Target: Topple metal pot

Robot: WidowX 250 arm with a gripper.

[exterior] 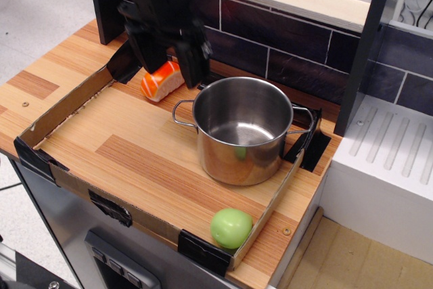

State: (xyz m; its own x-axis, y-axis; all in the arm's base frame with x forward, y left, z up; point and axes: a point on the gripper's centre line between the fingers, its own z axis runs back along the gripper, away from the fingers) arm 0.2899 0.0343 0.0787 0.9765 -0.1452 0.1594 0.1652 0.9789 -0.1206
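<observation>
The metal pot needs to tip over onto the wooden board (142, 143), so my gripper next needs to grab the pot by its rim (207, 92).
The metal pot (241, 131) stands upright on the wooden board inside the cardboard tray (64, 103), toward its right end. It is shiny steel, has no lid, and has a wire loop handle on each side. My black gripper (176, 64) hangs open and empty just behind and to the left of the pot, above its left handle. Its two fingers point down and stand apart. One finger (196, 67) is close to the pot's rim; I cannot tell whether it touches.
An orange-and-white toy sushi piece (161, 81) lies at the tray's back, partly behind my gripper. A green ball (231, 227) sits in the tray's front right corner. A dark tiled wall (270, 38) runs behind. A white appliance (389, 167) stands to the right.
</observation>
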